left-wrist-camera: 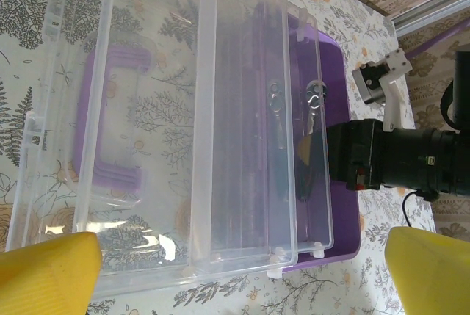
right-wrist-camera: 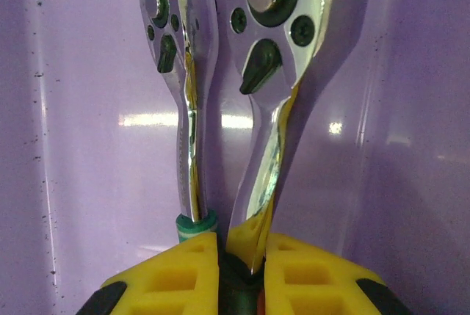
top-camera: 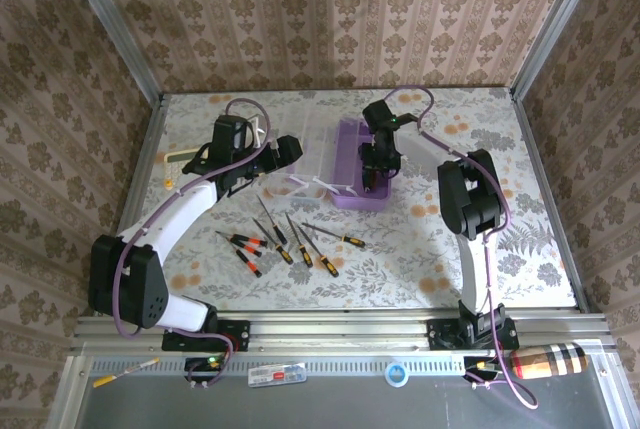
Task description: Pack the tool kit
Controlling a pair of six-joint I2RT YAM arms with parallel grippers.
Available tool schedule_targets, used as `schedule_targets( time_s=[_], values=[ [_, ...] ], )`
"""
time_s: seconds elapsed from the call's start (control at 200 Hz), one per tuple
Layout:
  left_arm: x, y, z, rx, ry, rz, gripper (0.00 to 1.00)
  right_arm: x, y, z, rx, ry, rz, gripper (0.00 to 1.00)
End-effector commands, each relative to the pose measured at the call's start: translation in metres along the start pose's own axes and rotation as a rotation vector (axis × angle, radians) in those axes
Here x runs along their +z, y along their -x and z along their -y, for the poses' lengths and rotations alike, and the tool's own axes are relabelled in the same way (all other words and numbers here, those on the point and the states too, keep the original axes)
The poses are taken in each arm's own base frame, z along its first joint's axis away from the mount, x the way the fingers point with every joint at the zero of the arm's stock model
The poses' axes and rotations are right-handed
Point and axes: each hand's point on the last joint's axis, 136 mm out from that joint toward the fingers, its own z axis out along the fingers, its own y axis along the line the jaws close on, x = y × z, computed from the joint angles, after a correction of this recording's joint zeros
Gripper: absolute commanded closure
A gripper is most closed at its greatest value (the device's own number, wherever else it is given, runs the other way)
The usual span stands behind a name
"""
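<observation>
The right gripper should release the chrome ratchet wrench, because the wrench would come to rest in the purple box, beside the second ratchet on the bottom of the box.
The purple box lies open at the table's middle back, its floor filling the right wrist view. My right gripper reaches down into it, its yellow fingers shut on a chrome ratchet wrench. A second chrome ratchet with a green band stands beside it. My left gripper is open, with its fingertips wide apart over the clear lid with its purple handle and the clear tray, which overlaps the box. Several black-orange screwdrivers lie on the table.
The clear tray's edge lies just left of the box's front corner. A pale flat object sits at the table's left edge. The metal frame rail runs along the near edge, and patterned walls enclose the table.
</observation>
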Motion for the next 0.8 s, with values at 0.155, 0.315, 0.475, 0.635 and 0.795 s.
schedule_targets(
  time_s=[0.155,0.315,0.475,0.635,0.795],
  values=[
    [-0.002,0.005,0.008,-0.002,-0.027,0.013,0.0,-0.003,0.007,-0.004,0.029,0.028,-0.006,0.84],
    [-0.002,0.005,0.008,-0.003,-0.03,0.013,0.0,-0.008,0.011,-0.004,0.038,0.035,0.002,0.77],
    [-0.003,0.006,0.009,0.001,-0.029,0.016,0.0,-0.017,0.014,-0.007,0.041,0.051,0.016,0.71],
    [-0.003,0.006,0.009,0.002,-0.03,0.017,0.0,-0.038,0.02,-0.009,0.036,0.063,0.057,0.68],
    [-0.007,0.01,0.009,0.006,-0.026,0.031,0.0,-0.076,0.027,-0.013,0.039,0.095,0.13,0.63]
  ],
)
